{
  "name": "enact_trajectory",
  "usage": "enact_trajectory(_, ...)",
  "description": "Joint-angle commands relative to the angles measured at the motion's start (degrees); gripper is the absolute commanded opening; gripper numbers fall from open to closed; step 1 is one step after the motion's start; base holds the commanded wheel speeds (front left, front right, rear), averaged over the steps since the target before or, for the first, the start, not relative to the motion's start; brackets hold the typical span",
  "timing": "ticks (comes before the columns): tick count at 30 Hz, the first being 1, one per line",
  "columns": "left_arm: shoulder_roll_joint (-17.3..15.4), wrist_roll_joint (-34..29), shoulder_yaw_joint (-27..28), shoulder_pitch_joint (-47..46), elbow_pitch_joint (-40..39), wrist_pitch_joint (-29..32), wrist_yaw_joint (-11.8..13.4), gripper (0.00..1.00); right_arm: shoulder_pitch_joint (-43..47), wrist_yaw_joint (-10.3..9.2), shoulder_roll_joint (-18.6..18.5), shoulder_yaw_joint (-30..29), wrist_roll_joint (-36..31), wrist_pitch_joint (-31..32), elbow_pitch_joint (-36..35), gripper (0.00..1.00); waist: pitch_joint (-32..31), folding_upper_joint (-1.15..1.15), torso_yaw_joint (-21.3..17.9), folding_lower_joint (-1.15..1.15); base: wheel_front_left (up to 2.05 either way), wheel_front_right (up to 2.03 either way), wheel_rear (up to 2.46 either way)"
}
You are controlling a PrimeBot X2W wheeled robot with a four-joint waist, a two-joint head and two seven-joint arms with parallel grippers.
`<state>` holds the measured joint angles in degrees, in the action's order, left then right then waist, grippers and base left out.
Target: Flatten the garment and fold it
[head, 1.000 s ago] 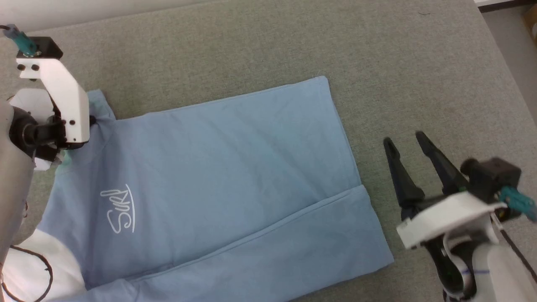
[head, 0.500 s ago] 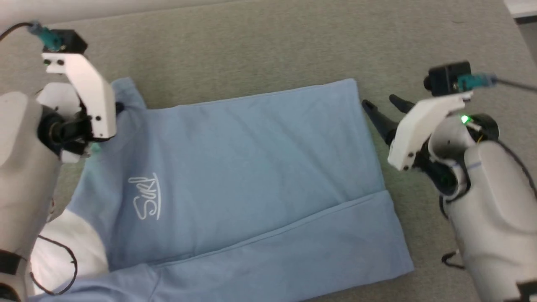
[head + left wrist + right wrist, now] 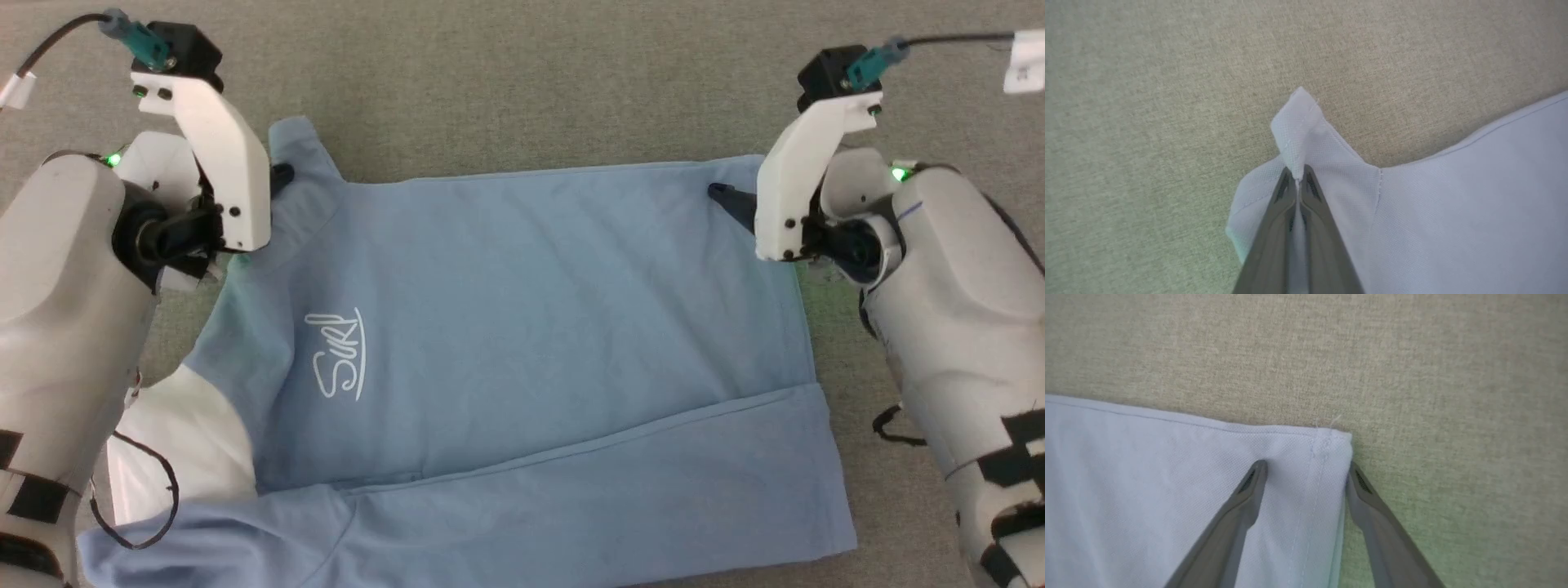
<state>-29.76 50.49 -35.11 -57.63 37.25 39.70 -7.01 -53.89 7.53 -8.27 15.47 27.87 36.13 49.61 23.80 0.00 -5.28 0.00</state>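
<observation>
Next, my right gripper pinches the polo shirt by its stitched hem corner point(image 3: 752, 168) to fold the shirt's body over onto its lengthwise fold point(image 3: 627, 510).
The garment point(image 3: 531, 310), a light blue polo shirt, lies spread on the grey-green table with its white script logo point(image 3: 336, 355) facing up and its white collar point(image 3: 188, 441) at the lower left. A lengthwise fold lies along its near side. My left gripper point(image 3: 282, 173) is at the far sleeve. In the left wrist view it point(image 3: 1298, 179) is shut on a pinched fold of the sleeve point(image 3: 1306, 134). My right gripper point(image 3: 739, 204) is at the far hem corner. In the right wrist view it point(image 3: 1306, 473) stands open, its fingers straddling the hem corner point(image 3: 1327, 449).
The cloth-covered table point(image 3: 522, 82) stretches beyond the shirt's far edge. A thin black cable point(image 3: 139, 506) loops by the collar at the lower left. Both pale forearms flank the shirt at the picture's sides.
The head camera has shifted. My left gripper has shut on the sleeve. My right arm has swung from the near right up to the shirt's far hem corner, still open.
</observation>
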Motion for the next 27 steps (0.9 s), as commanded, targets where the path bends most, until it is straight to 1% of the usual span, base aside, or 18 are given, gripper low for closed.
enact_trajectory(1,0.34,0.46,-0.46,-0.67,-0.27,-0.49,-0.35,0.00,2.09,-0.04,0.87,1.49,0.55,3.31,3.57,0.42,0.09,0.00,0.27,0.00,0.00,0.00,0.00)
enact_trajectory(2,0.36,0.58,-0.68,-0.64,-0.24,-0.66,-0.37,0.00,1.88,-0.04,1.00,1.89,0.95,4.81,4.63,0.19,0.00,0.00,0.29,0.00,0.00,0.00,0.00)
enact_trajectory(3,0.35,0.72,-0.87,-0.58,-0.21,-0.84,-0.39,0.00,1.67,-0.04,1.11,2.25,1.26,5.86,5.38,0.00,-0.11,0.00,0.27,0.00,0.00,0.00,0.00)
enact_trajectory(5,0.17,0.91,-1.16,-0.47,-0.14,-1.58,-0.42,0.00,1.02,-0.04,0.99,2.88,1.63,5.40,5.37,0.00,-0.45,0.00,0.21,0.00,0.00,0.00,0.00)
enact_trajectory(9,-0.78,0.37,-1.27,-0.68,0.07,-4.99,-0.44,0.00,-0.43,-0.04,-0.25,3.14,2.35,-1.83,2.94,0.00,-1.96,0.00,0.02,0.00,0.00,0.00,0.00)
enact_trajectory(10,-0.78,0.37,-1.27,-0.68,0.07,-4.99,-0.44,0.00,-0.43,-0.04,-0.25,3.14,2.35,-1.83,2.94,0.00,-1.96,0.00,0.02,0.00,0.00,0.00,0.00)
enact_trajectory(14,-1.29,0.28,-0.79,-0.66,-0.02,-9.03,-0.46,0.00,-0.62,-0.04,-1.94,3.37,3.35,-8.79,0.21,0.00,-4.59,0.00,0.18,0.00,0.00,0.00,0.00)
enact_trajectory(17,-1.92,0.47,-0.20,0.80,-1.19,-12.53,-0.46,0.00,1.13,-0.04,-3.11,3.74,4.33,-12.68,-2.21,0.00,-7.27,0.00,0.43,0.00,0.00,0.00,0.00)
enact_trajectory(20,-2.94,1.30,1.13,4.49,-3.92,-16.71,-0.33,0.00,4.95,-0.04,-4.55,4.74,5.36,-15.19,-5.16,0.00,-10.09,0.00,0.84,0.00,0.00,0.00,0.00)
enact_trajectory(23,-4.13,2.83,2.98,11.10,-8.33,-21.05,1.18,0.00,10.66,-0.04,-6.00,5.56,6.64,-16.97,-8.43,0.00,-12.95,0.00,1.40,0.00,0.00,0.00,0.00)
enact_trajectory(27,-5.95,4.84,4.48,23.36,-16.71,-25.12,4.99,0.00,19.05,-0.04,-7.42,6.33,8.43,-18.68,-12.53,0.00,-16.17,0.00,2.21,0.00,0.00,0.00,0.00)
